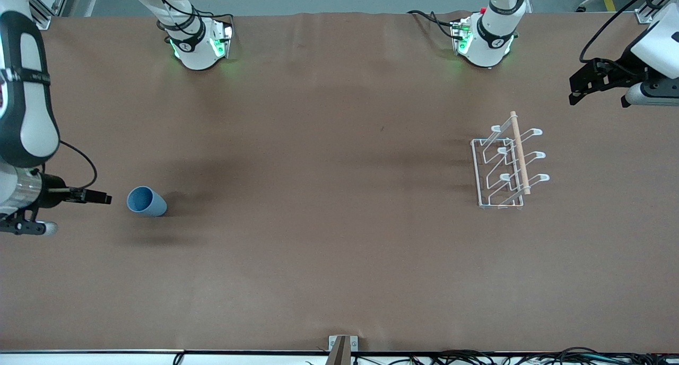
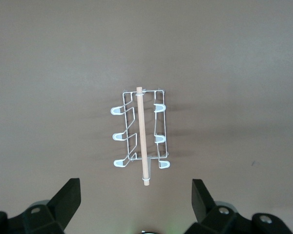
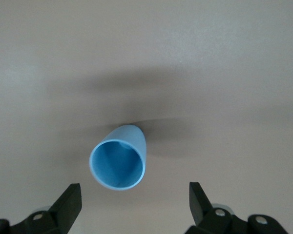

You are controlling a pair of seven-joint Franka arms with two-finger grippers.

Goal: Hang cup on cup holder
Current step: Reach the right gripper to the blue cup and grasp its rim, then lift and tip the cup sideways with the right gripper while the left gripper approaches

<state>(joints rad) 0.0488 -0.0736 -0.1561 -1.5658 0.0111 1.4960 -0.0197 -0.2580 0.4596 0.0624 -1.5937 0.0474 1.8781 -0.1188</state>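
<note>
Next, my right gripper grabs the cup's open rim to hang the light blue cup on the cup holder.
The light blue cup is on the brown table toward the right arm's end, its open mouth facing the right wrist camera. My right gripper is open and empty beside the cup, apart from it; in the right wrist view its jaws stand wide with the cup just ahead of them. The white wire cup holder with its wooden dowel stands toward the left arm's end. My left gripper is open and empty, up in the air off that end of the holder; the left wrist view shows the holder ahead.
The brown table cover spans the whole view. The two arm bases stand along the edge farthest from the front camera. A small bracket sits at the nearest edge.
</note>
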